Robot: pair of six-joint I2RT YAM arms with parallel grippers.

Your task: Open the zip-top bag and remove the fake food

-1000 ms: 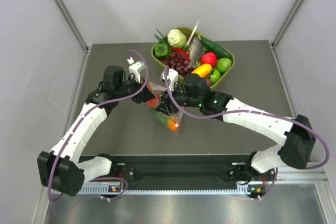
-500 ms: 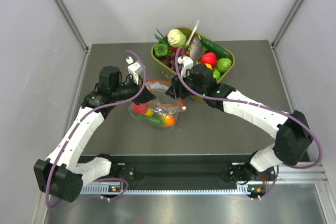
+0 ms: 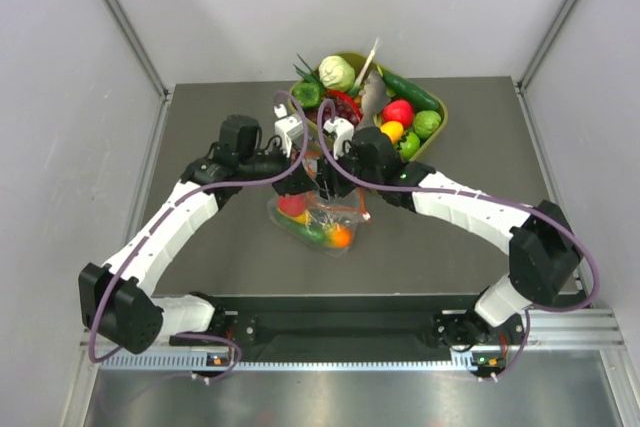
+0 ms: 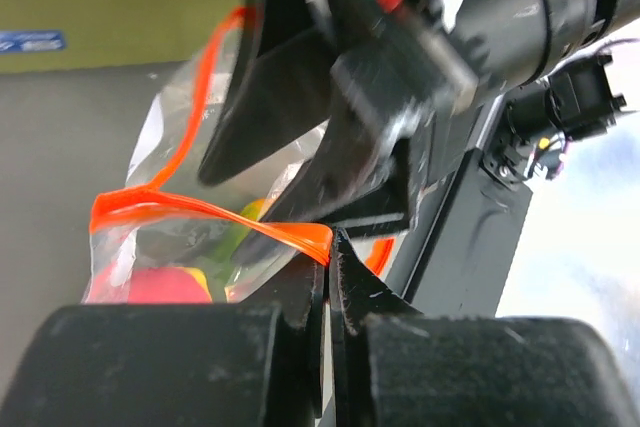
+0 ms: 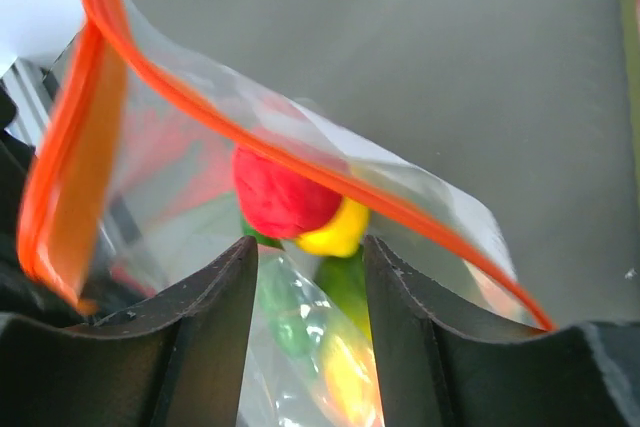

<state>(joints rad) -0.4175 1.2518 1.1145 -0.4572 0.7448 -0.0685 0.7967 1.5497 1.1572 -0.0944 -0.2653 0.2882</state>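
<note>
My right gripper should next remove the round red fruit (image 3: 292, 205) (image 5: 283, 193), and it should grab the fruit by its opposite sides with its fingers inside the bag's opening.
The clear zip-top bag (image 3: 325, 215) lies on the table between my two grippers, its orange-red zip strip (image 4: 200, 209) pulled apart into an open mouth. Inside it are a round red fruit (image 5: 283, 193), a yellow lemon (image 5: 337, 232), a green piece (image 3: 312, 230) and an orange-and-green fruit (image 3: 340, 237). My left gripper (image 4: 328, 245) is shut on one lip of the zip strip and holds it up; it also shows in the top view (image 3: 303, 180). My right gripper (image 5: 310, 247) is open at the bag's mouth, with clear plastic and the food showing between its fingers.
The olive-green tub (image 3: 437, 133) stands at the back behind the grippers, filled with a pale cabbage (image 3: 337, 73), purple grapes (image 3: 340, 115), a cucumber and other toy produce. Its wall shows in the left wrist view (image 4: 110, 7). Grey walls enclose the table on both sides.
My left gripper has moved right with the bag's lip, closing in on the right gripper. The bag has shifted right with it. The right gripper has drawn in to the bag's mouth.
</note>
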